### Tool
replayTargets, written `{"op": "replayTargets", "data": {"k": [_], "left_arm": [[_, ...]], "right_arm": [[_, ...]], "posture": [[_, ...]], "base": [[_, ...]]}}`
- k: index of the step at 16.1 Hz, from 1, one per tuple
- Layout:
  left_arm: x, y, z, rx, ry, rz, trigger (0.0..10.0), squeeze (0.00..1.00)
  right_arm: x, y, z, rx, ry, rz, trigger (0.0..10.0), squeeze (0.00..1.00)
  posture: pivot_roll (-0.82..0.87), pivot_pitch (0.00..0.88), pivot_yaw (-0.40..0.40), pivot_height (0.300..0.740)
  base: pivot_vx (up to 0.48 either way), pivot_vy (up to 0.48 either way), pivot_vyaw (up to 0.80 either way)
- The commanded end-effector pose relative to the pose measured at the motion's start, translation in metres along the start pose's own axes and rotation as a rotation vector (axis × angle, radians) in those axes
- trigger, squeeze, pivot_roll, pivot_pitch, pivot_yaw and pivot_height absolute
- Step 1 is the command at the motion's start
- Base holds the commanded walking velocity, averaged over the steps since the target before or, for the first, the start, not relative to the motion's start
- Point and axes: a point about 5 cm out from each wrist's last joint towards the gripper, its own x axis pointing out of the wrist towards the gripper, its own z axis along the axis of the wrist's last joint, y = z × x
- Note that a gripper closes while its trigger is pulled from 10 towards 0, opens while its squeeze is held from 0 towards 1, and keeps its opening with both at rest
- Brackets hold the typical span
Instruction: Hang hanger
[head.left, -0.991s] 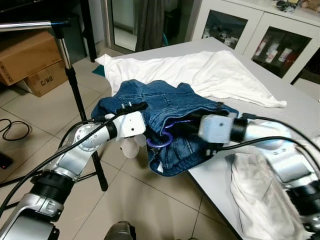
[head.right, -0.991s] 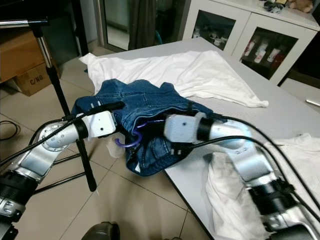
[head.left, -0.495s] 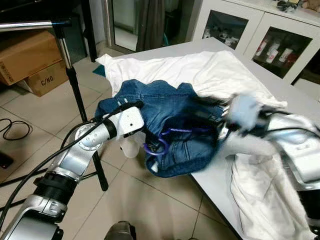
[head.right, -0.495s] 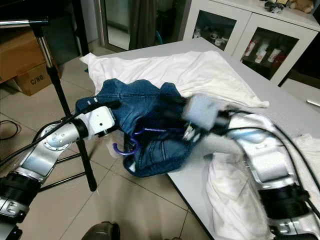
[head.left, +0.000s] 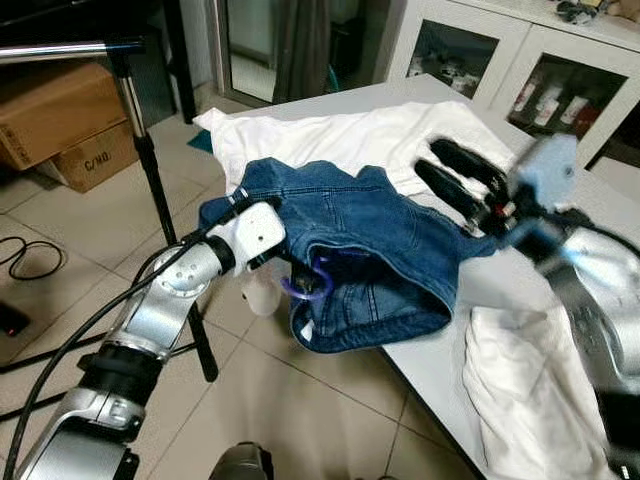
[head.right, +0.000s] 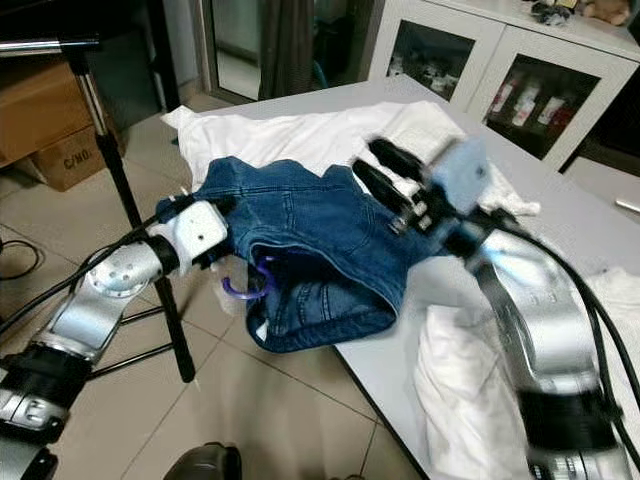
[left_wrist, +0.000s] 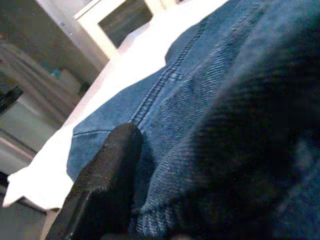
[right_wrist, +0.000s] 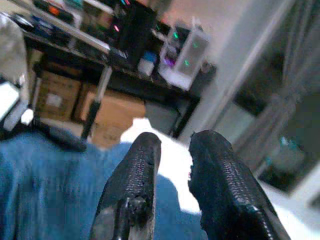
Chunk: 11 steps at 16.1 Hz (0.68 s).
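I should reach the garment with my right gripper and grab the opening's free edge. The denim garment hangs loose over the table corner and its opening gapes.
A blue denim garment lies over the table's near corner and droops off its edge. The purple hook of the hanger pokes out from under its folds. My left gripper is buried in the denim beside the hook and grips the garment by its waist edge; one black finger presses against the fabric. My right gripper is raised above the garment's far side, open, with nothing between its fingers. The metal clothes rack's bar and pole stand at the left.
A white sheet is spread over the grey table, and a crumpled white cloth lies on it at the near right. Cardboard boxes sit behind the rack. Glass-door cabinets line the back. A cable lies on the tiled floor.
My right gripper has let go of the denim, pulled out to the right and risen above the table. The garment has sagged lower. The left gripper has kept its hold.
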Motion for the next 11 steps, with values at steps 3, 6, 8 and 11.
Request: {"op": "replayTargets", "data": {"k": [3, 6, 8, 11], "left_arm": [[0.01, 0.02, 0.016, -0.099, -0.055, 0.136, 0.0, 0.0], [0.02, 0.025, 0.032, -0.17, -0.121, 0.165, 0.0, 0.0], [0.024, 0.022, 0.039, -0.174, -0.143, 0.129, 0.0, 0.0], [0.024, 0.018, 0.041, -0.17, -0.15, 0.099, 0.0, 0.0]], "right_arm": [[-0.018, 0.005, -0.006, -0.027, 0.08, -0.02, 10.0, 0.0], [-0.026, 0.006, -0.017, -0.049, 0.146, -0.041, 10.0, 0.0], [-0.032, 0.004, -0.032, -0.18, 0.239, -0.044, 10.0, 0.0], [-0.035, -0.011, -0.051, -0.428, 0.394, -0.115, 10.0, 0.0]], "posture": [[0.06, 0.033, -0.044, 0.74], [0.05, 0.032, -0.042, 0.74], [0.05, 0.033, -0.039, 0.74], [0.05, 0.033, -0.039, 0.74]], "base": [[0.0, 0.0, 0.0], [0.0, 0.0, 0.0], [0.0, 0.0, 0.0], [0.0, 0.0, 0.0]]}}
